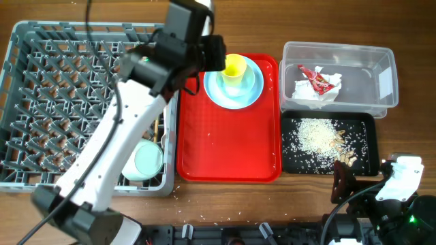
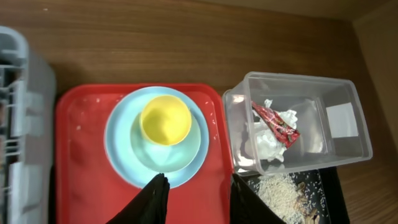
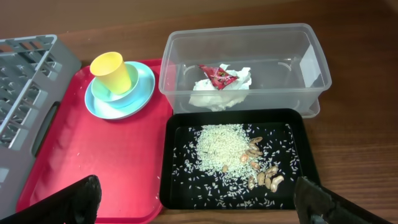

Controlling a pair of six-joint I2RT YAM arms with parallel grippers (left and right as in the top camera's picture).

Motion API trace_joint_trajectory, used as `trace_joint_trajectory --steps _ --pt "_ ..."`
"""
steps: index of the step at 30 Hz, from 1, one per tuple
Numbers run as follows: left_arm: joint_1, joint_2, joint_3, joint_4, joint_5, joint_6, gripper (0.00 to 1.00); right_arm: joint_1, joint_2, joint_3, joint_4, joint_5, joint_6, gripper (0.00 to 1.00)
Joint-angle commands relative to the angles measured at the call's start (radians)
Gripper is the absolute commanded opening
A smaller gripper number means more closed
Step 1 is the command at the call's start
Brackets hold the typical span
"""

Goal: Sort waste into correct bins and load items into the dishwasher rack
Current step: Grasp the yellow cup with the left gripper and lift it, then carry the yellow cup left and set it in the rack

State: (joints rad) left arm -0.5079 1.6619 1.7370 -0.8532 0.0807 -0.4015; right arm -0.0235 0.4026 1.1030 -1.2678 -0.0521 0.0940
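Note:
The yellow cup's body and base need to stay free to go into the dishwasher rack (image 1: pixel 41 82), so my left gripper will next pick up the cup by its rim.
A yellow cup (image 2: pixel 165 120) stands on a smaller blue-green dish, which rests on the pale blue plate (image 2: pixel 121 140) at the back of a red tray (image 2: pixel 81 162). My left gripper (image 2: pixel 199 177) hovers by the plate's back left edge, jaws apart with nothing between them; from overhead the left gripper (image 1: pixel 212 53) is just left of the cup (image 1: pixel 234 68). A pale bowl (image 1: pixel 147 160) sits in the grey dishwasher rack (image 1: pixel 41 82). The clear tub (image 1: pixel 381 68) holds the napkin (image 1: pixel 315 94) and red wrapper (image 1: pixel 317 80). Rice (image 3: pixel 224 146) lies in the black tray (image 3: pixel 180 186). My right gripper (image 3: pixel 198 182) stands wide open and empty by that tray's front edge.
The left arm (image 1: pixel 116 150) stretches across the rack's right side. A few grains (image 1: pixel 204 218) lie on the wooden table in front of the red tray (image 1: pixel 225 150). The right gripper (image 1: pixel 354 184) sits at the table's front right corner.

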Motion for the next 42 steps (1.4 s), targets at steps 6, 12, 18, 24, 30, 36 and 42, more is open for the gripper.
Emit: trace_joint_trajectory --steps 6,12,18,24,30,36,42 --pt "-0.141 0.227 0.009 0.231 -0.164 0.017 0.33 -0.003 -0.007 0.001 0.004 -0.009 0.014 1.00" --pt "-0.134 0.421 0.009 0.377 -0.240 0.186 0.23 -0.003 -0.007 0.001 0.004 -0.009 0.014 1.00" --pt "-0.129 0.494 0.008 0.359 -0.258 0.185 0.22 -0.003 -0.007 0.001 0.004 -0.009 0.014 1.00" --pt "-0.130 0.494 0.008 0.261 -0.257 0.185 0.08 -0.003 -0.007 0.001 0.004 -0.009 0.014 1.00" --pt "-0.129 0.470 0.018 0.236 -0.257 0.178 0.04 -0.003 -0.007 0.001 0.003 -0.009 0.014 1.00" --pt "-0.110 0.198 0.109 0.012 -0.200 0.063 0.04 -0.003 -0.007 0.001 0.004 -0.009 0.014 1.00" --pt "0.243 0.000 0.109 -0.225 0.372 0.092 0.04 -0.003 -0.007 0.001 0.004 -0.009 0.014 1.00"
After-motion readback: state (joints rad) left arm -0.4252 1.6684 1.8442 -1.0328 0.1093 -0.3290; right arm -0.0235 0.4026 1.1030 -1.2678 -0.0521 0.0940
